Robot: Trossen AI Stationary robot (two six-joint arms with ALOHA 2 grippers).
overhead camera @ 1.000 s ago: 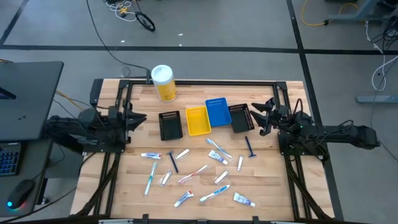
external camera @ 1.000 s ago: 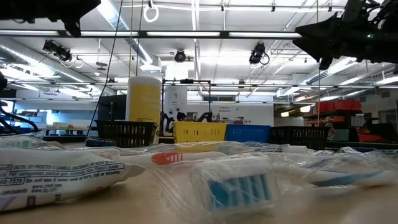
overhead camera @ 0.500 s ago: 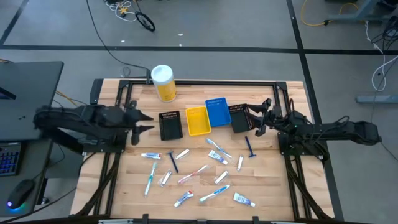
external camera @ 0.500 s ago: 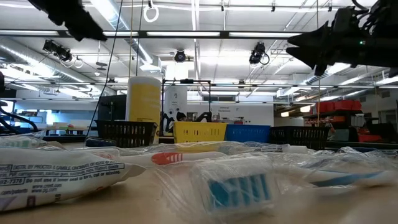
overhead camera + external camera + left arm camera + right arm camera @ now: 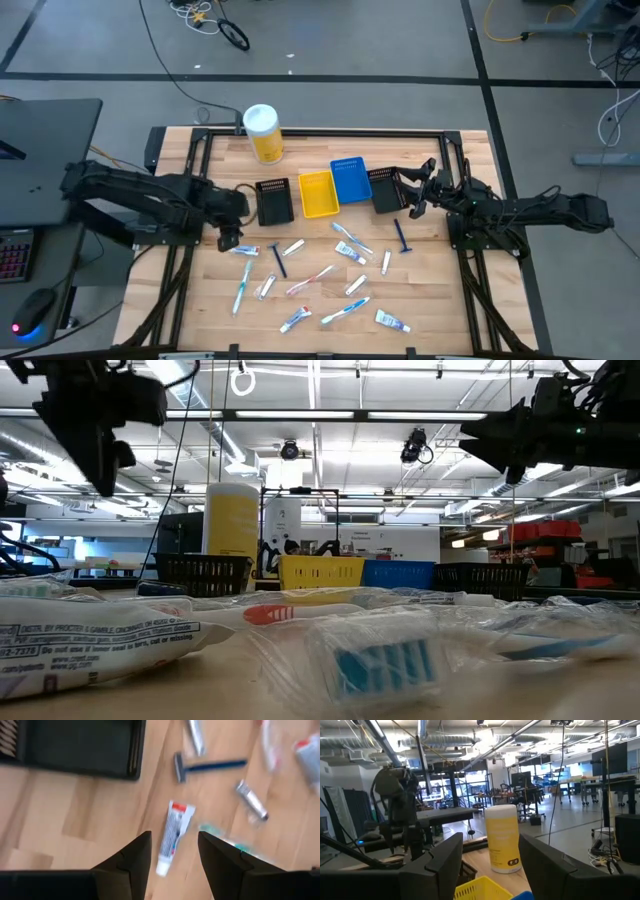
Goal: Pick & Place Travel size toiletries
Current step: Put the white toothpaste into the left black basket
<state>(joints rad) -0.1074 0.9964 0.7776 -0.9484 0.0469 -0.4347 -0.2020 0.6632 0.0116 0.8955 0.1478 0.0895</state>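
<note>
I will place the white tube in the black bin, so next my left gripper will grab the tube by its cap [image 5: 162, 868].
Travel size toiletries lie scattered on the wooden table's near half: a white tube with a red end [image 5: 243, 250] [image 5: 172, 840], a dark blue razor [image 5: 278, 260] [image 5: 207, 766], a second razor [image 5: 402, 238], a teal toothbrush [image 5: 241, 285], a pink toothbrush [image 5: 310, 281] and more small tubes. My left gripper [image 5: 228, 240] [image 5: 173, 836] is open and points down, hovering just above the white tube without touching it. My right gripper [image 5: 412, 195] [image 5: 490, 840] is open and held in the air beside the right black bin [image 5: 388, 188].
Along the table's far half stand a black bin [image 5: 273, 200], a yellow bin [image 5: 318, 193], a blue bin [image 5: 350, 180] and the right black bin. A large yellow canister with a white lid [image 5: 263, 133] [image 5: 504, 837] stands at the far edge. A black frame rims the table.
My left arm has swung from the table's left edge toward the middle and near side. It has tipped its gripper from level to pointing down over the white tube. My right gripper shifted slightly toward the right black bin, then held still. No object has moved.
</note>
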